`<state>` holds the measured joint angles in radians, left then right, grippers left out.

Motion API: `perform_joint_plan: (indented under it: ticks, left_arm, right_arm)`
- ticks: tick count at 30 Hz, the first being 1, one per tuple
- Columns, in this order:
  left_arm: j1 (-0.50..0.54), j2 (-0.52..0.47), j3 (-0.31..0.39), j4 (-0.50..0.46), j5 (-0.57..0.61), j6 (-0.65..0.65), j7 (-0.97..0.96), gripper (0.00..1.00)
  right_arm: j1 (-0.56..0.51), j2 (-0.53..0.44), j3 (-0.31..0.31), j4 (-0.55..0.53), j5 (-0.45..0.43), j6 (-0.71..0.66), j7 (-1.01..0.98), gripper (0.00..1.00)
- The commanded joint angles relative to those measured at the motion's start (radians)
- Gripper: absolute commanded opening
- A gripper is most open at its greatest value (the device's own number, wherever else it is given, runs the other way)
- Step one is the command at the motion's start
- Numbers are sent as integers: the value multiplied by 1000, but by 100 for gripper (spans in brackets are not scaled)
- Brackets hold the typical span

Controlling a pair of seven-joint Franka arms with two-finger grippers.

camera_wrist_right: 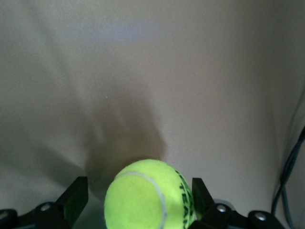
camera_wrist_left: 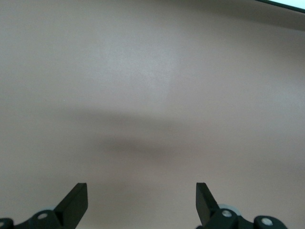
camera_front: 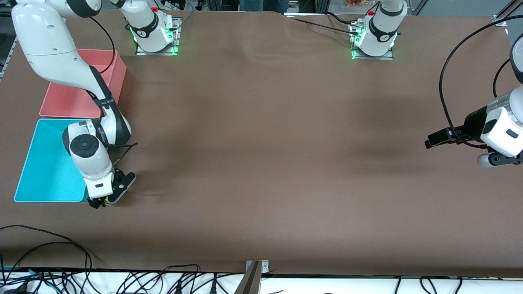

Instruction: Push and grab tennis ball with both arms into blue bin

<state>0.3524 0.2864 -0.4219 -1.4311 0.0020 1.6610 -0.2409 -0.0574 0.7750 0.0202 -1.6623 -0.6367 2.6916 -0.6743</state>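
My right gripper should close on the tennis ball now, because its fingers are beside the ball's sides in the right wrist view, low over the table.
The tennis ball (camera_wrist_right: 147,198) lies on the brown table between the fingers of my right gripper (camera_wrist_right: 138,198). One finger (camera_wrist_right: 199,195) stands against the ball's printed side, and a gap shows at the other finger (camera_wrist_right: 76,195), so the gripper is open around the ball. In the front view only a yellow-green sliver of the ball (camera_front: 105,200) shows under the right gripper (camera_front: 98,203), just off the blue bin's (camera_front: 45,163) corner nearest the front camera. My left gripper (camera_wrist_left: 141,200) is open and empty over bare table at the left arm's (camera_front: 504,126) end.
A pink bin (camera_front: 69,98) stands beside the blue bin, farther from the front camera, partly covered by the right arm. Cables (camera_front: 122,281) run along the table's front edge. Brown tabletop (camera_front: 269,155) stretches between the two arms.
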Motion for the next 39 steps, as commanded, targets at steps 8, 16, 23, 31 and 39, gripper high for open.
perform_joint_plan:
  ticks: [8, 16, 23, 31, 39]
  left_arm:
    - [-4, 10, 5, 26, -10, -21, 22, 100]
    - [-4, 11, 5, 26, -10, -21, 22, 100]
    - [-4, 10, 5, 26, -10, -21, 20, 100]
    - [-4, 10, 5, 26, -8, -21, 20, 100]
    - [-4, 11, 3, 26, -8, -21, 20, 100]
  right_arm:
    - [-9, 7, 7, 38, -23, 11, -68, 43]
    - [-6, -2, 14, 50, -18, 2, -68, 41]
    - [5, -16, 33, 61, 6, -79, -59, 38]
    - [37, 10, 52, 194, 120, -300, -41, 37]
    - [83, 7, 52, 246, 141, -472, 151, 36]
